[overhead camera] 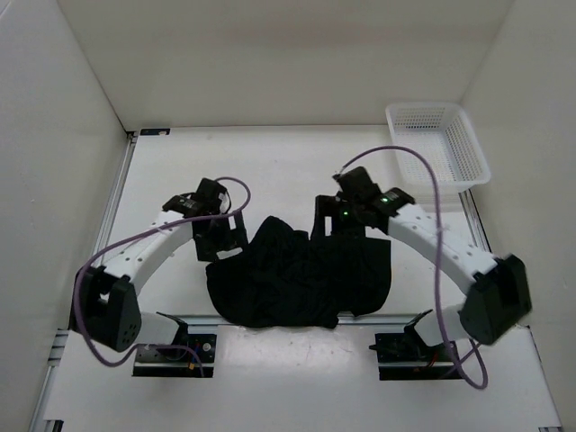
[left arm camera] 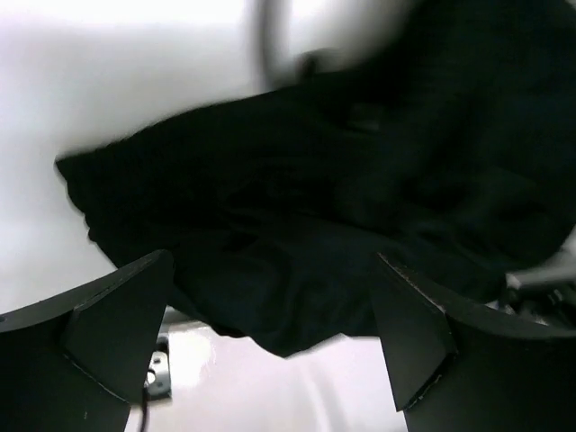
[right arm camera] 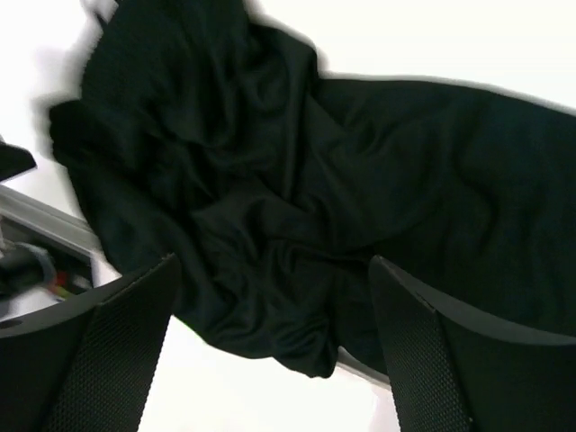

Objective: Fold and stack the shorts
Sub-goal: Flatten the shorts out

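My left gripper grabs the black shorts (overhead camera: 297,279) by the waistband's outer corner next, so the legs stay free to spread.
The black shorts (overhead camera: 297,279) lie crumpled on the white table between the two arms, near the front edge. My left gripper (overhead camera: 220,236) hangs open at the shorts' left edge; in the left wrist view its fingers (left arm camera: 117,333) stand wide apart with the black shorts (left arm camera: 342,198) below and beyond them. My right gripper (overhead camera: 335,220) is open over the shorts' upper right part. The right wrist view shows its fingers (right arm camera: 423,351) spread wide above the rumpled shorts (right arm camera: 306,198), with nothing held between them.
A white mesh basket (overhead camera: 439,144) stands at the back right of the table. White walls enclose the table on three sides. Both arm bases (overhead camera: 175,346) sit on black plates just in front of the metal rail along the near edge, which runs right at the shorts' front hem.
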Robot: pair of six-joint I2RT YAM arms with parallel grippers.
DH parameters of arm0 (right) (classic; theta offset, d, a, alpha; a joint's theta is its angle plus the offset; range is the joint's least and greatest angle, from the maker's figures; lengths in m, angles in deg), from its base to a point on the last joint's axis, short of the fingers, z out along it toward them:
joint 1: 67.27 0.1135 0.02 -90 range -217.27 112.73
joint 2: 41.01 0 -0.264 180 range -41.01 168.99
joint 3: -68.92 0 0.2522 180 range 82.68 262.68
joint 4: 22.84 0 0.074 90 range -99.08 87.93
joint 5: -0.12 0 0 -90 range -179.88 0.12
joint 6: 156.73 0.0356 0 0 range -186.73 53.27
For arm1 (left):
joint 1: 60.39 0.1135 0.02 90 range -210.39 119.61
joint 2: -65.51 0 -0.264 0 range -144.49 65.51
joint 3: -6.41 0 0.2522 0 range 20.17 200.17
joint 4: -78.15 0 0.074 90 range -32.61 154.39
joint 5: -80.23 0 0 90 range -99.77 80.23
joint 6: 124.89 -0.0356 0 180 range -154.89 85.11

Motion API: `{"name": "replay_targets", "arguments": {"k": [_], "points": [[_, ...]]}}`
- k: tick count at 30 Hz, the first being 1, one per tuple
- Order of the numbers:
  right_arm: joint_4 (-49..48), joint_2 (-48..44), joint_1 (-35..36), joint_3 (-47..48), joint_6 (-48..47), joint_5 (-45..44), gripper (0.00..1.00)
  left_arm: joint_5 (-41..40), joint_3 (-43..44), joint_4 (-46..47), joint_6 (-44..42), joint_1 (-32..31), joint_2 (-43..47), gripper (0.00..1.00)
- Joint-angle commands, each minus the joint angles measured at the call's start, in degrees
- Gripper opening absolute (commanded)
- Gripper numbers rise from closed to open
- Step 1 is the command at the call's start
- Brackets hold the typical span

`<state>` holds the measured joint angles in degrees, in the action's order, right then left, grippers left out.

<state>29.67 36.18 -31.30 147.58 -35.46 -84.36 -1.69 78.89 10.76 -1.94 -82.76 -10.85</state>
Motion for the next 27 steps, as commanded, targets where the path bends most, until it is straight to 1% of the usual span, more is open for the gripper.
{"name": "replay_targets", "arguments": {"k": [1, 2, 3, 4, 5, 7, 8, 9, 10, 11, 13, 14, 15, 18, 19, 20, 21, 22, 23, 24, 25, 26, 27], "points": [[-2.09, 7.87, 3.66, 6.86, -0.77, 1.60, 0.90, -3.67, -5.00, 1.77, 9.40, 2.23, -0.55, 1.00], [-2.09, 10.07, 4.54, 8.90, -2.25, 1.08, 0.91, -4.20, -8.06, 1.77, 11.24, 4.94, 1.89, 1.00], [-2.09, 14.52, 5.34, 10.93, -2.78, 1.07, 0.91, -4.21, -9.40, 2.29, 13.61, 6.10, 3.22, 1.00], [-1.39, 16.92, 6.04, 15.12, -2.79, 0.38, 0.91, -4.21, -10.54, 2.30, 14.33, 7.24, 4.45, 1.00], [-1.39, 21.47, 6.05, 17.17, -3.92, 0.37, 0.91, -4.21, -11.51, 2.30, 14.94, 9.08, 6.38, 1.00], [-0.69, 25.80, 6.66, 21.21, -4.80, 0.37, 0.91, -4.74, -13.71, 2.30, 15.83, 10.67, 6.92, 1.00], [-0.68, 27.82, 6.66, 25.32, -5.33, 0.37, 0.93, -4.74, -14.50, 2.30, 16.44, 11.38, 6.92, 1.00], [0.62, 31.67, 6.66, 27.36, -6.21, -1.20, 0.93, -3.95, -15.81, 3.69, 16.45, 12.52, 5.88, 1.00], [1.16, 33.62, 6.66, 29.47, -6.22, -1.21, 0.93, -3.25, -16.52, 4.49, 16.45, 12.53, 5.09, 1.00], [1.68, 37.64, 6.66, 33.75, -7.17, -0.08, 0.93, -1.41, -17.23, 5.71, 16.45, 13.22, 4.12, 1.00], [2.91, 41.80, 6.05, 37.91, -7.71, 1.59, 0.93, 1.57, -19.24, 10.00, 16.45, 13.85, 0.52, 1.00], [3.44, 45.30, 6.05, 39.41, -7.71, 2.12, 0.93, 4.46, -19.26, 11.08, 16.45, 14.54, -0.80, 1.00], [3.45, 46.90, 6.05, 42.12, -7.71, 2.13, 0.93, 5.62, -19.86, 11.96, 16.45, 14.55, -2.90, 0.97], [3.45, 51.30, 6.05, 45.04, -7.71, 3.53, 0.93, 6.16, -19.87, 12.49, 16.45, 14.55, -4.15, 0.86], [3.45, 52.00, 6.05, 45.05, -7.19, 3.53, 0.90, 6.16, -19.87, 12.49, 16.45, 14.55, -4.15, 0.70], [2.92, 52.53, 6.05, 45.57, -7.18, 4.49, 0.88, 6.16, -19.26, 12.49, 16.45, 14.55, -4.15, 0.57], [2.92, 53.41, 6.05, 45.57, -7.18, 5.11, 0.79, 6.16, -18.56, 12.49, 15.84, 15.07, -4.15, 0.42], [2.92, 53.42, 6.05, 46.27, -7.18, 5.12, 0.73, 6.16, -18.03, 12.49, 15.83, 15.60, -4.15, 0.28], [1.79, 53.42, 5.52, 46.80, -7.97, 5.81, 0.51, 6.16, -16.37, 12.49, 14.52, 15.60, -4.15, 0.11], [1.08, 53.42, 5.52, 46.80, -7.98, 8.43, 0.37, 6.16, -15.14, 12.49, 13.82, 16.21, -4.67, 0.10], [1.07, 53.42, 5.00, 48.55, -7.98, 9.15, 0.23, 6.16, -13.65, 11.45, 13.20, 16.22, -4.68, 0.10], [0.55, 53.42, 4.21, 49.78, -7.98, 9.16, 0.10, 5.38, -9.72, 10.48, 11.98, 16.91, -6.16, 0.10], [0.55, 53.42, 3.68, 51.27, -7.98, 9.68, 0.01, 4.59, -7.15, 9.17, 11.18, 17.62, -6.78, 0.10]]}}
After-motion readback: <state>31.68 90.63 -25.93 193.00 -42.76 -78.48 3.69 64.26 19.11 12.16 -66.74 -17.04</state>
